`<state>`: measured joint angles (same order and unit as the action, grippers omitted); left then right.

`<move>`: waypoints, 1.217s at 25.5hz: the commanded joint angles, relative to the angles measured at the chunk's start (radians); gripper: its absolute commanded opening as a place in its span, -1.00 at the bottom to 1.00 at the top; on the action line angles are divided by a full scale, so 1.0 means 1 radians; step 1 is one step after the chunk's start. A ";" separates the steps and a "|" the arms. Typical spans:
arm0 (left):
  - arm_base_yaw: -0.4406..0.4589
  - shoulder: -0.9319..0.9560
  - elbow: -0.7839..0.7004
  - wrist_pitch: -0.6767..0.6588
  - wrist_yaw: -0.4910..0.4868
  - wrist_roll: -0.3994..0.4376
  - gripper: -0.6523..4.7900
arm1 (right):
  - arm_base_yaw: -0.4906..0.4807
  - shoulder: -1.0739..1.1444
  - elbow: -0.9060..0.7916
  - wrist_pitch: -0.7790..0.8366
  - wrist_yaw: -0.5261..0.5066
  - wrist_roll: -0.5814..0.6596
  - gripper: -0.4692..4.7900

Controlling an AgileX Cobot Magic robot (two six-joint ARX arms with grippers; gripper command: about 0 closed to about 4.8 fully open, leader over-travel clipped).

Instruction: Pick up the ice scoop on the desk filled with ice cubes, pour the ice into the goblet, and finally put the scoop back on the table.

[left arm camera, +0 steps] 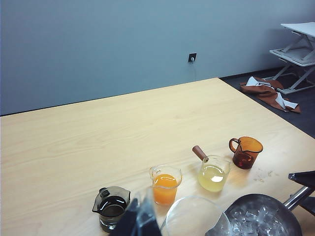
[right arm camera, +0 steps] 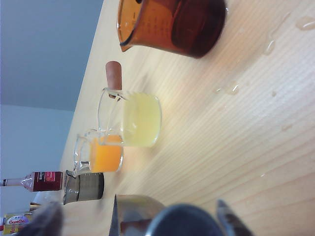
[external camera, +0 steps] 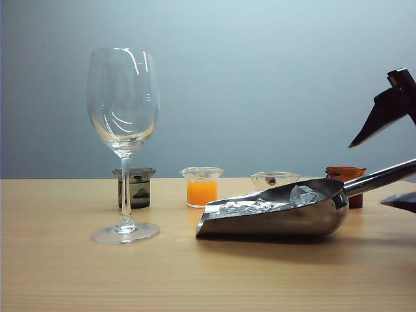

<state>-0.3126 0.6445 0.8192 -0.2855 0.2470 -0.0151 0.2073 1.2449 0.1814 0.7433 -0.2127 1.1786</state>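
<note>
I should next grab the ice scoop [external camera: 273, 214] by its handle [external camera: 380, 177] with my right gripper. Then it can pour the ice cubes into the goblet.
The ice scoop [external camera: 273, 214] lies on the desk [external camera: 65, 273], its steel bowl holding ice cubes [external camera: 260, 205] and its handle rising to the right. My right gripper [external camera: 367, 174] is open, one finger above the handle and one below, neither touching it. In the right wrist view its fingers [right arm camera: 47, 219] stand wide on either side of the blurred handle end [right arm camera: 184, 221]. The goblet [external camera: 123, 130] stands upright and empty at the left. My left gripper [left arm camera: 138, 221] hangs clear of the goblet [left arm camera: 192, 216], fingers together and holding nothing.
A row of small beakers stands behind the scoop: dark liquid [external camera: 134, 187], orange [external camera: 201, 187], pale yellow [external camera: 274, 179] and an amber cup [external camera: 348, 174]. Water drops [right arm camera: 275, 29] lie on the wood by the amber cup. Bottles [right arm camera: 39, 181] stand off the far end.
</note>
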 commanded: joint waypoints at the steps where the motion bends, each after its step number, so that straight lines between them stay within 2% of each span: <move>1: 0.000 -0.002 0.005 0.011 0.005 0.007 -0.78 | 0.000 -0.003 0.004 0.017 0.002 0.000 0.57; 18: 0.000 -0.002 0.005 0.011 0.005 0.007 -0.78 | 0.000 -0.001 0.004 0.015 0.038 0.027 0.40; 31: 0.000 -0.002 0.005 0.011 0.004 0.008 -0.78 | 0.001 0.065 0.004 0.077 0.036 0.034 0.40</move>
<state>-0.3126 0.6445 0.8192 -0.2852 0.2470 -0.0147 0.2073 1.3056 0.1814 0.7845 -0.1783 1.2114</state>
